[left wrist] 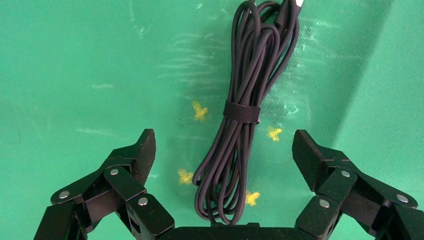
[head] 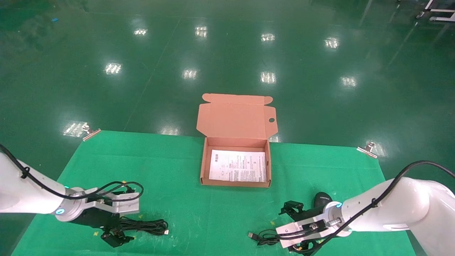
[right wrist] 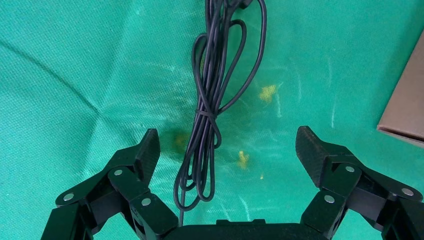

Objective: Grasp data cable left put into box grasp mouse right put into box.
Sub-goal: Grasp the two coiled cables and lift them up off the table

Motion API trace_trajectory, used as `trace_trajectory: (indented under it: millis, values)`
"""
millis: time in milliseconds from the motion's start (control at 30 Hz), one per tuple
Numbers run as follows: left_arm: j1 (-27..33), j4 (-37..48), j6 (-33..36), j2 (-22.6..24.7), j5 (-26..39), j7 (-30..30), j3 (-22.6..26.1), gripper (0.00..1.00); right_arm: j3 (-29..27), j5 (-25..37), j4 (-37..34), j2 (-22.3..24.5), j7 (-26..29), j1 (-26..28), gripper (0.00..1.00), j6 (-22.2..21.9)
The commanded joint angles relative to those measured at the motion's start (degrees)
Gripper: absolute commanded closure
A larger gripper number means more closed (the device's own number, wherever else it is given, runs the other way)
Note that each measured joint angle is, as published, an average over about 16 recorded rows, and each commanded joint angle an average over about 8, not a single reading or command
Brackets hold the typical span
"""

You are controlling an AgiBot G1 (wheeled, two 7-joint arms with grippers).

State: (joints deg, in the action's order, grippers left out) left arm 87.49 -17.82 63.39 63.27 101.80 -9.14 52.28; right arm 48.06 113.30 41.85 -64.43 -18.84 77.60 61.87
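Note:
The data cable has slack loops stretching out long at both ends, so my left gripper needs to grab it next by its cinched middle [left wrist: 238,129] beside the strap.
The data cable [head: 145,225] is a black strapped bundle lying flat on the green cloth at the front left. My left gripper [head: 124,218] is open, its fingers on either side of the bundle's looped end [left wrist: 235,165] without touching it. The black mouse [head: 322,199] rests at the front right, just behind my right wrist. Its thin cord [head: 265,237] is coiled to the left of it. My right gripper [head: 286,227] stands open over that cord [right wrist: 205,115], holding nothing. The open brown box [head: 202,167] sits in the middle, lid [head: 236,119] tipped back.
A white printed leaflet [head: 237,165] covers the box floor. One box corner [right wrist: 407,110] shows beside the right gripper. Metal clips [head: 90,134] [head: 368,149] pin the cloth's far corners. Small yellow marks [left wrist: 199,111] dot the cloth. Shiny green floor lies beyond the table.

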Motion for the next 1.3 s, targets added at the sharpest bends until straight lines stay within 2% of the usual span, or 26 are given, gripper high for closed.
trace_trajectory:
  millis: [33,67,100,1300]
  values:
    - [0.06,0.95,-0.19,0.22,-0.14,-0.52,-0.10,0.97,0.06,0.19,-0.79,-0.29,-0.23,0.07,0.86,-0.41]
    - [0.07,1.13,-0.23,0.27,-0.17,-0.58,-0.12,1.00,0.07,0.21,-0.95,-0.35,-0.27,0.09,0.98,-0.48]
    - [0.08,1.32,-0.27,0.31,-0.20,-0.66,-0.14,1.00,0.08,0.24,-1.11,-0.42,-0.31,0.11,1.00,-0.57]
    - [0.06,-0.05,0.12,-0.03,-0.04,-0.17,-0.01,1.00,0.01,0.04,0.03,0.04,-0.09,-0.01,1.00,-0.08]
